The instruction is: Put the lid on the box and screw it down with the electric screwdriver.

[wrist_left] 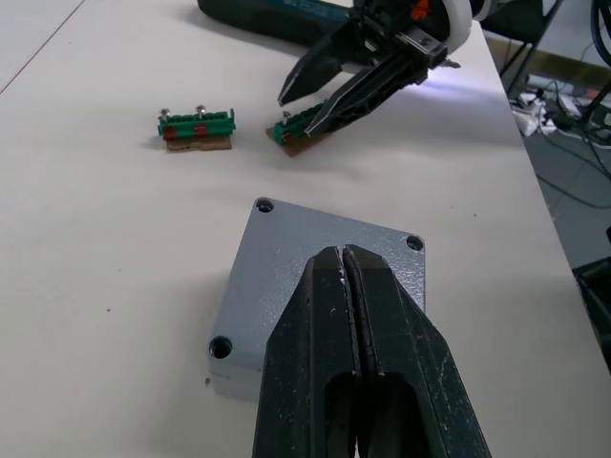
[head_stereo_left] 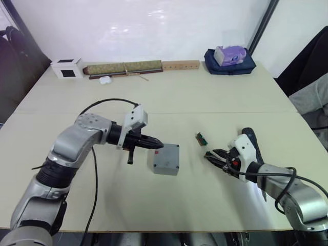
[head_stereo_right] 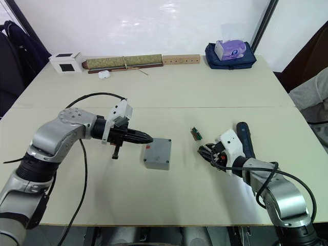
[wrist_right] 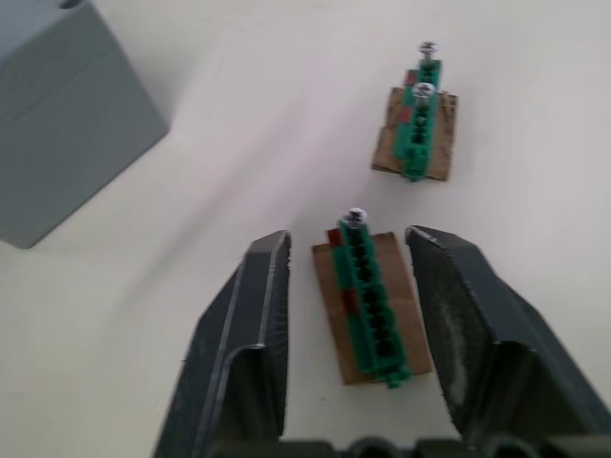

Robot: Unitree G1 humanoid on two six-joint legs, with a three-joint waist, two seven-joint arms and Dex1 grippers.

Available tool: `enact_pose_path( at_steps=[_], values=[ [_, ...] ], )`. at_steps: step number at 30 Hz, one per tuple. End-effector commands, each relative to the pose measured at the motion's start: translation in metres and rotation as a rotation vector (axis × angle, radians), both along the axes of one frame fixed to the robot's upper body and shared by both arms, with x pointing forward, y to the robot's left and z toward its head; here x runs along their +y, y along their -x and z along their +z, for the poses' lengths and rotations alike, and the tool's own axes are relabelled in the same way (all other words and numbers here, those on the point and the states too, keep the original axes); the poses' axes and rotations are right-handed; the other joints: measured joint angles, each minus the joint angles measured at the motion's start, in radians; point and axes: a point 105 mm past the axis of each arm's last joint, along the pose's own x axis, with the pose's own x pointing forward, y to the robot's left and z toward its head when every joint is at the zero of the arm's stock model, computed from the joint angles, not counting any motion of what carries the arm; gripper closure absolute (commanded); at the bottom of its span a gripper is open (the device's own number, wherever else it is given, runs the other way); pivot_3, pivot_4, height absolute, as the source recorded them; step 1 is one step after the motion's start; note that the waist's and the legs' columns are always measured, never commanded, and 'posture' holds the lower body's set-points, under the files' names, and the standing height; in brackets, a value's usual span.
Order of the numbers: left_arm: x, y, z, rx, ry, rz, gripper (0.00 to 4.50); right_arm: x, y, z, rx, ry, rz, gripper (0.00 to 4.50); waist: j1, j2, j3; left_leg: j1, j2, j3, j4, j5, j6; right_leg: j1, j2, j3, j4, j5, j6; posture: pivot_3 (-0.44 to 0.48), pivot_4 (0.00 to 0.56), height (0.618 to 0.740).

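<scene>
My right gripper should next hold the electric screwdriver by its lower body, near its middle [head_stereo_left: 258, 154], to use it. The screwdriver is long with a thick body and thin bit [head_stereo_left: 264, 196].
The grey box [head_stereo_left: 164, 169] stands mid-table with the flat lid [wrist_left: 277, 277] lying on top of it, corner holes showing. My left gripper [head_stereo_left: 158, 145] is shut with nothing in it, its tips just over the lid's left edge. My right gripper [wrist_right: 350, 239] is open, low over the table to the right of the box. Its fingers straddle a small green terminal strip holding a screw [wrist_right: 368, 305], without closing on it. The dark blue electric screwdriver [head_stereo_right: 245, 138] lies on the table right beside that gripper's wrist.
A second green strip [head_stereo_left: 201, 138] lies just beyond the right gripper's fingertips. Along the far edge stand a white cube [head_stereo_left: 67, 67], a rolled mat [head_stereo_left: 123, 68], a wooden strip [head_stereo_left: 180, 65] and a blue bag [head_stereo_left: 229, 66].
</scene>
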Motion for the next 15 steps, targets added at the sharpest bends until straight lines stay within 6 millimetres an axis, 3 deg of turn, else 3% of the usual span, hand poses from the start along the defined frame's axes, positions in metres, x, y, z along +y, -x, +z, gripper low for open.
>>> enact_pose_path(
  at_steps=[1,10,14,15],
  values=[
    [-0.0007,0.0021,0.0079,-0.053,-0.008,-0.026,4.5,0.004,-0.0054,0.008,-0.05,-0.009,0.011,2.54,0.0,0.0,0.0,0.0,0.0,0.0,0.0,0.0,0.0,0.0,0.0,0.0,0.0,0.0,0.0,0.0,0.15,0.74],
    [0.005,0.0045,0.0047,-0.032,-0.013,-0.013,4.5,0.0083,-0.0082,0.0095,-0.047,-0.055,0.016,2.54,0.0,0.0,0.0,0.0,0.0,0.0,0.0,0.0,0.0,0.0,0.0,0.0,0.0,0.0,0.0,0.0,0.15,0.74],
    [0.0075,0.0042,0.0043,-0.038,-0.02,-0.001,4.5,0.0061,-0.0091,0.0056,-0.047,-0.035,0.01,3.56,0.0,0.0,0.0,0.0,0.0,0.0,0.0,0.0,0.0,0.0,0.0,0.0,0.0,0.0,0.0,0.0,0.15,0.74],
    [0.0074,0.0045,0.0041,-0.038,-0.02,-0.001,4.5,0.006,-0.0094,0.0059,-0.05,-0.034,0.011,4.06,0.0,0.0,0.0,0.0,0.0,0.0,0.0,0.0,0.0,0.0,0.0,0.0,0.0,0.0,0.0,0.0,0.15,0.74]
  ],
)
